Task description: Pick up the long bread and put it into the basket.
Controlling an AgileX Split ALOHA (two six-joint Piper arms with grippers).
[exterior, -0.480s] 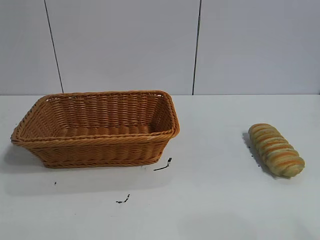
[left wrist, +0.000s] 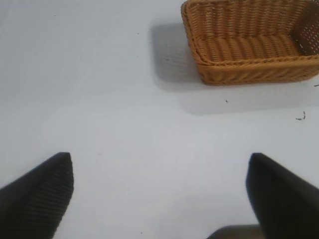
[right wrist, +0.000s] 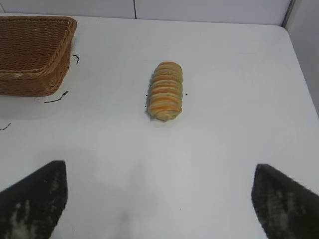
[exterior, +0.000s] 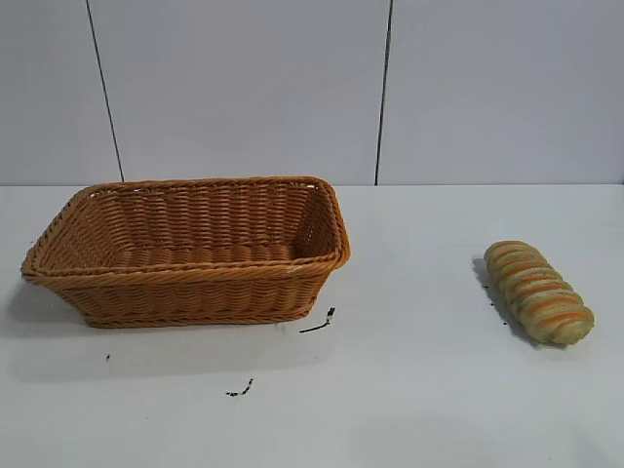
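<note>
My right gripper grabs the long bread's narrow striped body next, to put the bread into the wicker basket.
The long bread, striped tan, yellow-green and orange, lies on the white table at the right. It also shows in the right wrist view, ahead of my right gripper, which is open, empty and well short of it. The wicker basket stands at the left, empty. Its end shows in the left wrist view, far ahead of my left gripper, which is open and empty over bare table. Neither arm shows in the exterior view.
Small black marks lie on the table by the basket's near right corner, and more lie nearer the front. The table's right edge shows beyond the bread. A grey panelled wall stands behind.
</note>
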